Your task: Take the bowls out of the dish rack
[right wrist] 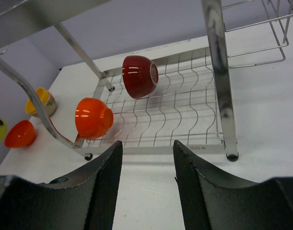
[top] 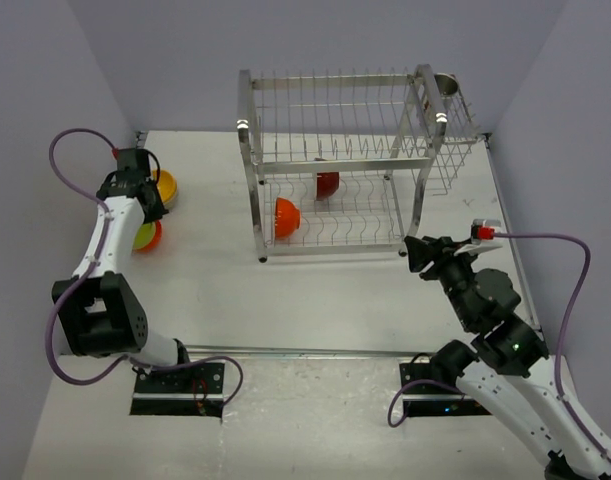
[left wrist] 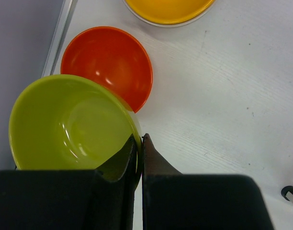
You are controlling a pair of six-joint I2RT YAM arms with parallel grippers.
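Note:
I should lower the lime-green bowl about 7 cm and move it about 3 cm outward before I open my left gripper. The lime-green bowl covers only the edge of the orange-red bowl [left wrist: 108, 64] and would come down short if I opened now.
The dish rack [top: 247, 150] stands at the back of the table. On its lower tier an orange bowl [top: 286, 217] [right wrist: 92, 117] and a dark red bowl [top: 327, 184] [right wrist: 139, 75] lie on their sides. My left gripper [left wrist: 139, 139] [top: 145, 205] is shut on the rim of a lime-green bowl [left wrist: 64, 124] at the far left. That bowl overlaps an orange-red bowl [left wrist: 108, 64] on the table. A yellow bowl [left wrist: 168, 9] [top: 167, 185] sits just beyond, nested in a whitish one. My right gripper [right wrist: 147, 146] [top: 413, 250] hangs open near the rack's front right post [right wrist: 218, 72].
A small metal cup [top: 447, 83] sits in the wire side basket at the rack's right. The left wall [left wrist: 21, 38] runs close beside the bowls on the table. The right arm's cable [top: 575, 290] loops along the right wall.

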